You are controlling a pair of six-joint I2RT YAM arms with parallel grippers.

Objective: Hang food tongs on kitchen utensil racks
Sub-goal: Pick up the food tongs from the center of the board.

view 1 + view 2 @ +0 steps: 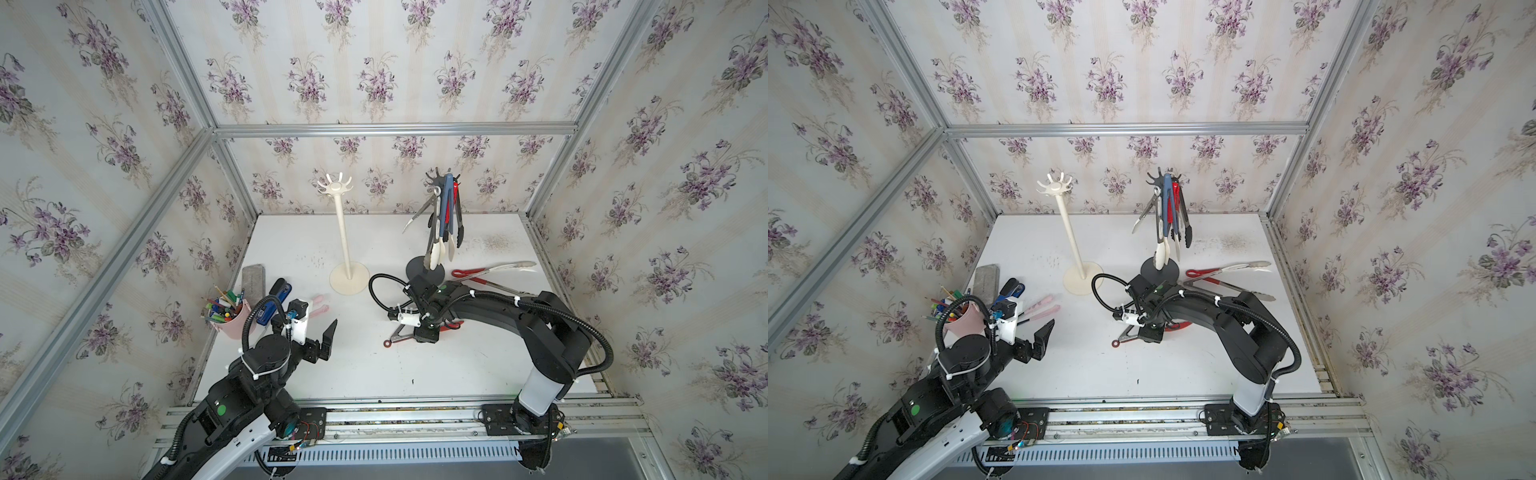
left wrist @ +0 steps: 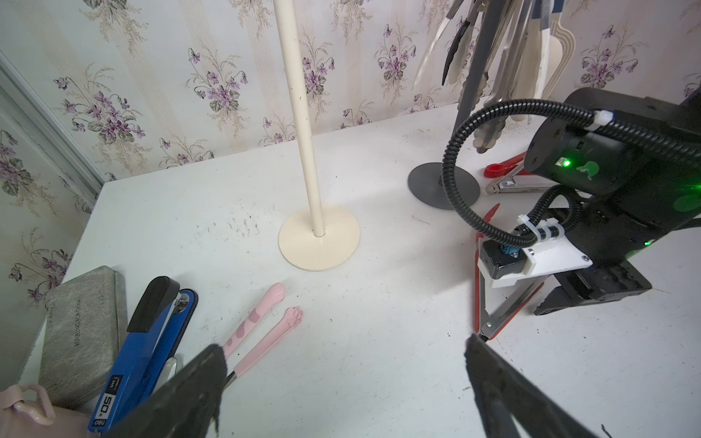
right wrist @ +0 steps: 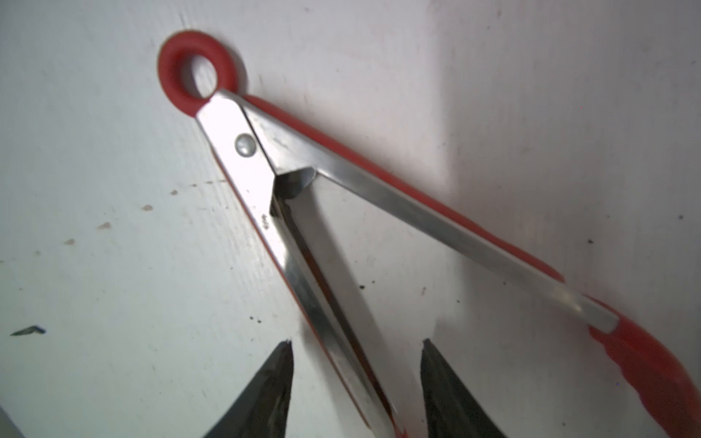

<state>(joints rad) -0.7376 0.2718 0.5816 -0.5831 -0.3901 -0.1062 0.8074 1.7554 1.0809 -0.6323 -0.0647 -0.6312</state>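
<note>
The red ring of the red-and-steel tongs should be free to hang. So my right gripper needs to grab the tongs by one steel arm, with the ring pointing away.
Red-and-steel food tongs (image 3: 303,182) with a red hanging ring lie spread open on the white table (image 1: 374,374); they also show in a top view (image 1: 1128,336). My right gripper (image 3: 356,343) is low over them, open, its fingers straddling one steel arm with a gap on each side. The dark grey rack (image 1: 437,178) at the back carries several hanging tongs. The cream-white rack (image 1: 344,232) stands bare to its left. Two more tongs (image 1: 492,270) lie at the right of the grey base. My left gripper (image 2: 343,345) hovers open and holds nothing.
At the table's left stand a pink cup of pens (image 1: 230,318), a blue stapler (image 1: 274,297) and a grey case (image 1: 253,280). A pink paw-tipped utensil (image 2: 265,330) lies beside my left gripper. Papered walls and aluminium rails enclose the table.
</note>
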